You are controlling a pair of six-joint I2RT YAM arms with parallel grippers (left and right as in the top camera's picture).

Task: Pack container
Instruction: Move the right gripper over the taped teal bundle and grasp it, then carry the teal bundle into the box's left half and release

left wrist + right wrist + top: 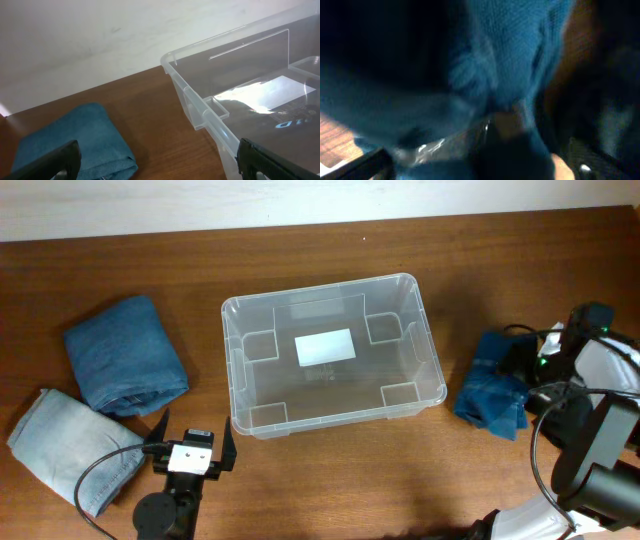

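Note:
I need to close my right gripper on the crumpled dark blue cloth now, because the cloth fills the gap between my spread fingers and closing would hold it.
The clear plastic container (430, 370) stands empty in the middle of the table, with a white label on its bottom; its far left corner shows in the left wrist view (200, 107). My left gripper (193, 437) is open and empty at the front, between the container and a folded blue denim cloth (125, 355), which also shows in the left wrist view (75, 135). My right gripper (518, 366) is pressed low into a crumpled dark blue cloth (492, 395) right of the container. In the blurred right wrist view its fingers (480, 165) are spread with the cloth (520, 55) between them.
A folded light grey-blue denim piece (65, 445) lies at the front left beside the blue one. A pale wall (300, 200) runs behind the table's far edge. Cables and white parts of the right arm (600, 365) crowd the right edge.

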